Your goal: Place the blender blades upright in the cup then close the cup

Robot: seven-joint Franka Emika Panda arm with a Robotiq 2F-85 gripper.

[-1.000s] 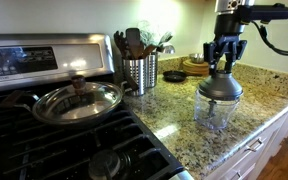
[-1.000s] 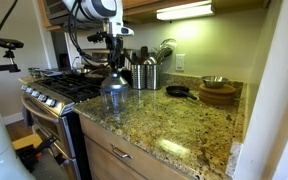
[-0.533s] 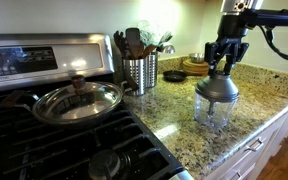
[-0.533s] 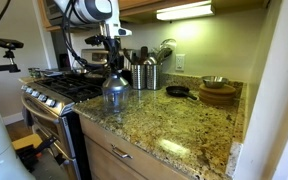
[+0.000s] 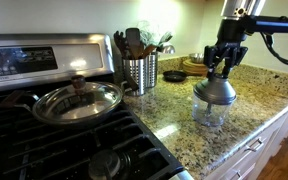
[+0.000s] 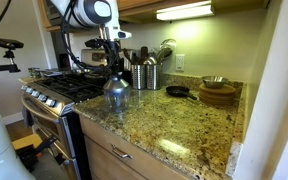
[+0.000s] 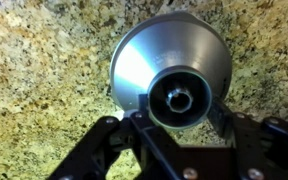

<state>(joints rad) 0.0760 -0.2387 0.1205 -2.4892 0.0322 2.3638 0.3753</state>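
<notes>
The silver dome lid's lower edge meets the cup's rim (image 5: pixel 210 105) on both sides below my fingertips, so my gripper releases the lid next.
The clear plastic cup (image 5: pixel 211 113) stands on the granite counter in both exterior views (image 6: pixel 115 98). A silver dome lid (image 5: pixel 215 90) sits on top of it, tilted a little. In the wrist view the dome lid (image 7: pixel 144 55) fills the middle, with its dark round knob (image 7: pixel 179 100) between my fingers. My gripper (image 5: pixel 221 68) is straight above the cup and shut on the lid's knob; it also shows in an exterior view (image 6: pixel 113 64) and in the wrist view (image 7: pixel 179 112). The blender blades are in the cup under the lid, seen through the clear plastic.
A perforated steel utensil holder (image 5: pixel 140 72) with utensils stands behind, next to a stove with a lidded steel pan (image 5: pixel 77 101). Wooden bowls (image 6: pixel 218 93) and a small black pan (image 6: pixel 177 91) sit farther along the counter. The counter's front edge is near the cup.
The gripper with the dome lid has shifted slightly down and the lid now tilts a little on the cup. The cup has stayed in place.
</notes>
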